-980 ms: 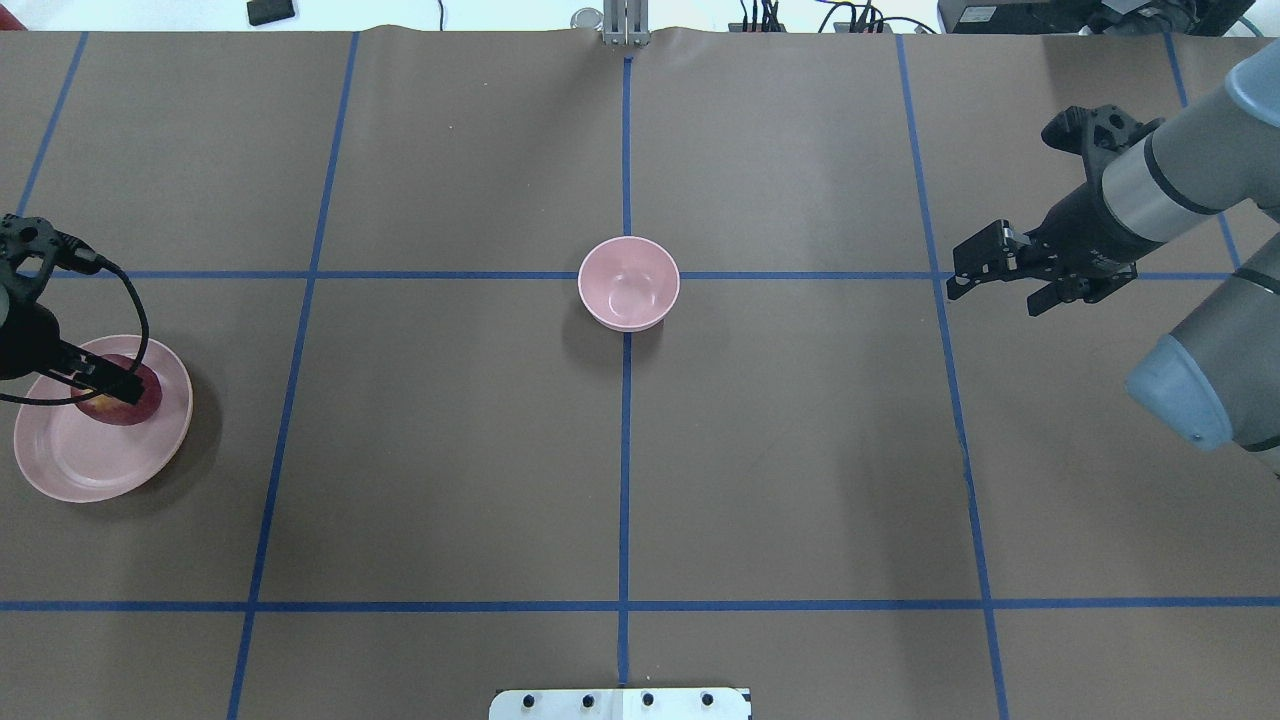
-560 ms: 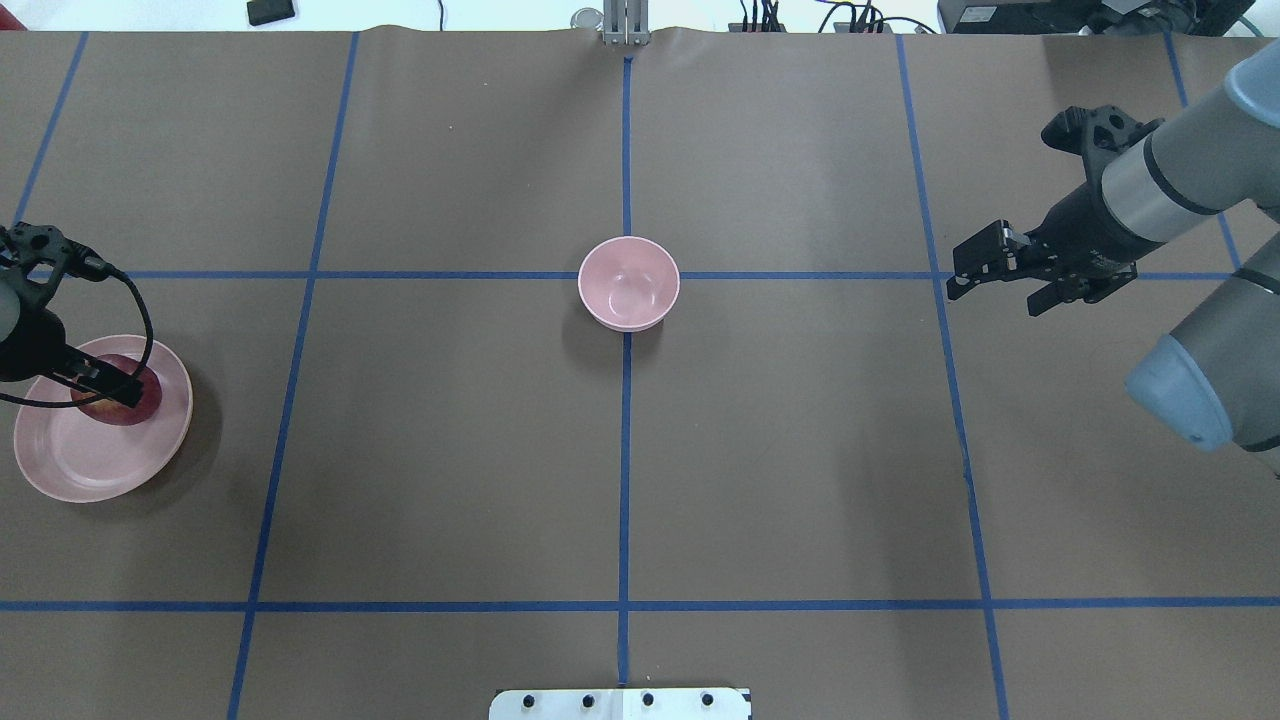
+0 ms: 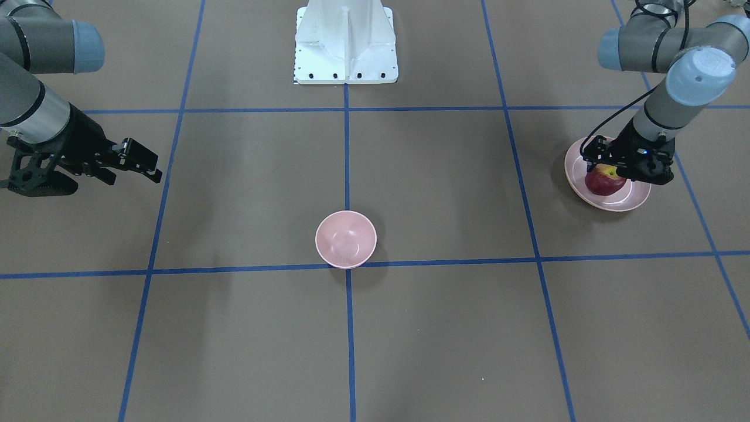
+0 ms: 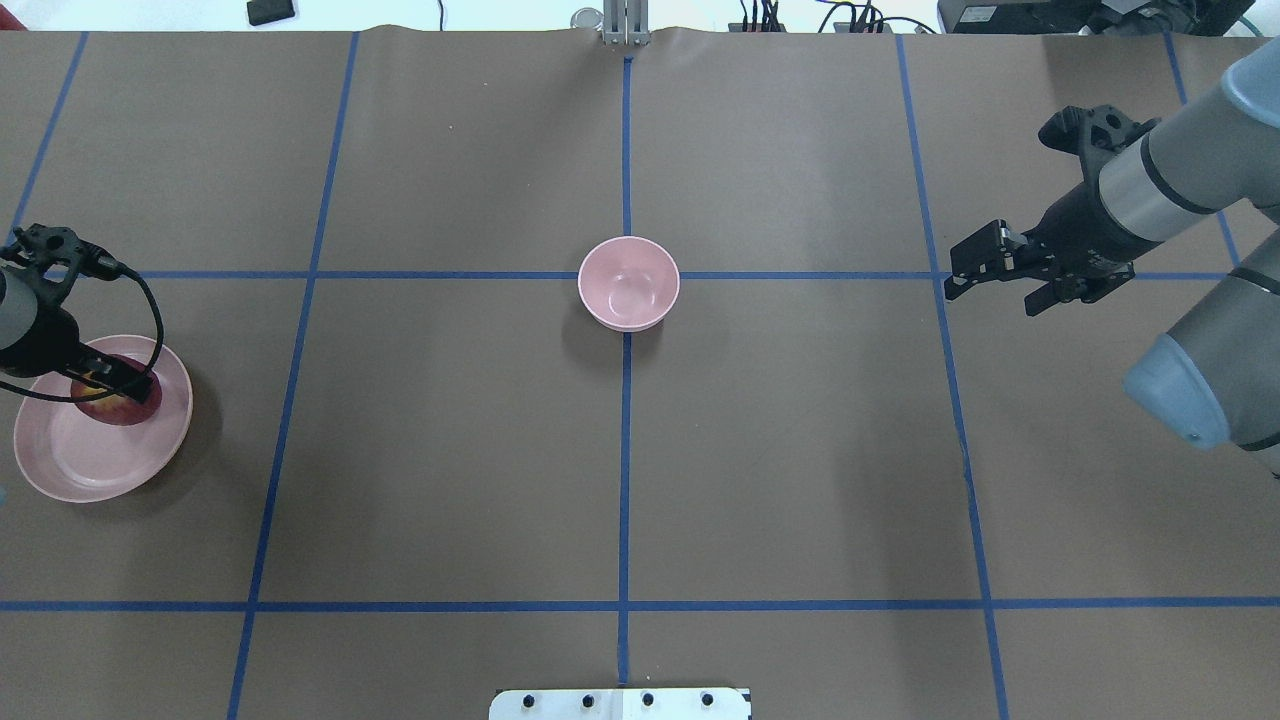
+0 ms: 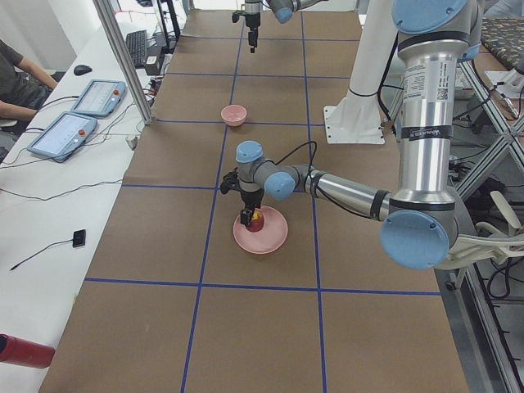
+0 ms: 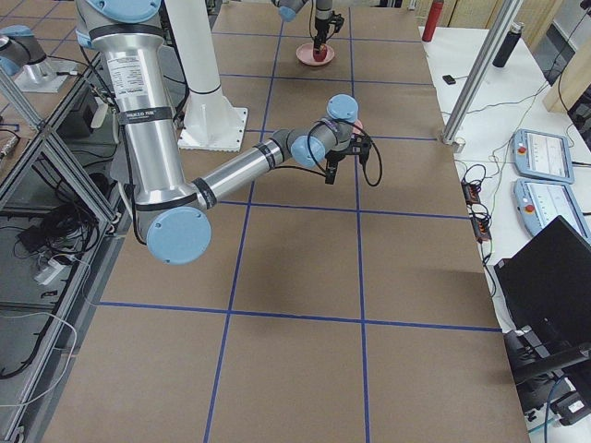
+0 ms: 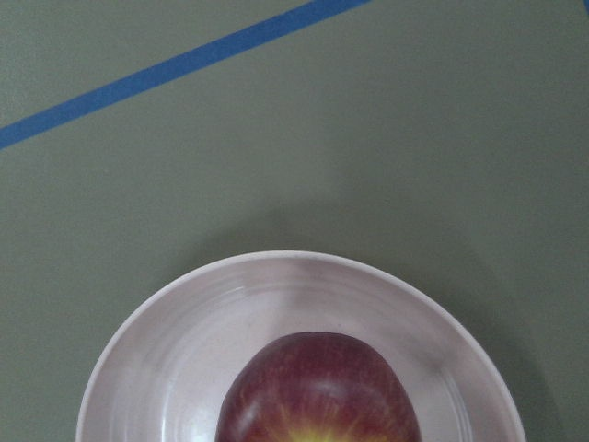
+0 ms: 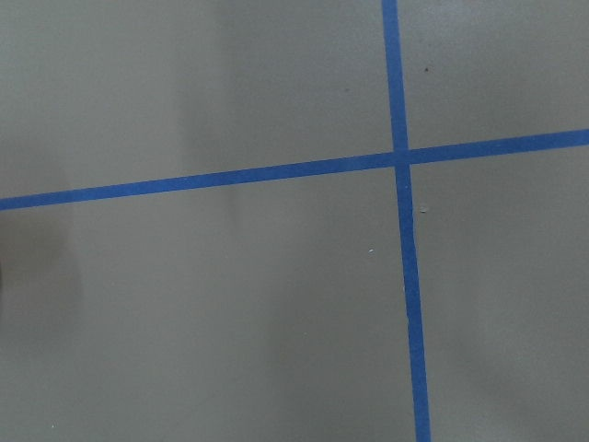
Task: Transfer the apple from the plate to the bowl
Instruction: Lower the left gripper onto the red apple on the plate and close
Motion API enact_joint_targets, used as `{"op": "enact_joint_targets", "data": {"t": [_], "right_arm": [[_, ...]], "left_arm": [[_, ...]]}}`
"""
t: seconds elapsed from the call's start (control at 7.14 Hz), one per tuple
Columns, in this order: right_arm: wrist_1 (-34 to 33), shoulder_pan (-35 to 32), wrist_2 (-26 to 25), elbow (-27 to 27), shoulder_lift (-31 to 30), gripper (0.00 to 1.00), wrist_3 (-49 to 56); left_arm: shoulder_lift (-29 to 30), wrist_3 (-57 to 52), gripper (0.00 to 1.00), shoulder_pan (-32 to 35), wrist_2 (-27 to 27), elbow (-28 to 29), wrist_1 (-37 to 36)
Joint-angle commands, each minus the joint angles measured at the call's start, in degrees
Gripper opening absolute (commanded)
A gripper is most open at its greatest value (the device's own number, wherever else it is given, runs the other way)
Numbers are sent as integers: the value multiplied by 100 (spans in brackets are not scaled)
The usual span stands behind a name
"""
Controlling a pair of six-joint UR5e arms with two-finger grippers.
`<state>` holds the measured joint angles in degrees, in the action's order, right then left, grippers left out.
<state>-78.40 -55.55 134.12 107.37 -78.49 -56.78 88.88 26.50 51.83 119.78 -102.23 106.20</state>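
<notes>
The dark red apple has to go into the small bowl point(image 3: 345, 239), so my left gripper should grab the apple around its rounded body point(image 3: 603, 184) next.
The dark red apple point(image 4: 125, 408) with its yellow patch sits on the far side of the pale pink plate point(image 4: 80, 455) at the table's left end. It also shows in the front view point(image 3: 602, 183) and the left wrist view point(image 7: 317, 396). My left gripper point(image 4: 112, 388) points down over the apple, its fingers seemingly open on either side of it. The apple still rests on the plate point(image 3: 621, 202). The small pink bowl point(image 4: 628, 283) stands empty at the table's centre. My right gripper point(image 4: 990, 298) is open and empty, hovering far right.
Blue tape lines grid the brown table. The white robot base point(image 3: 345, 41) is at the near middle edge and a metal post point(image 4: 625, 25) stands at the far edge. Tablets point(image 5: 61, 135) lie on a side bench.
My left wrist has shifted a little to the right and come lower over the apple, covering more of it. The apple, plate, bowl and right arm have stayed put.
</notes>
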Motion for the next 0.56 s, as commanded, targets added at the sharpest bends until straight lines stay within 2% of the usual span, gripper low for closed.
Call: {"op": "enact_joint_targets", "data": {"t": [0.0, 0.42], "right_arm": [[0, 0, 0, -14, 9, 100, 0], [9, 0, 9, -14, 1, 100, 9]], "left_arm": [[85, -4, 97, -15, 1, 168, 58], [94, 5, 97, -50, 1, 256, 102]]}}
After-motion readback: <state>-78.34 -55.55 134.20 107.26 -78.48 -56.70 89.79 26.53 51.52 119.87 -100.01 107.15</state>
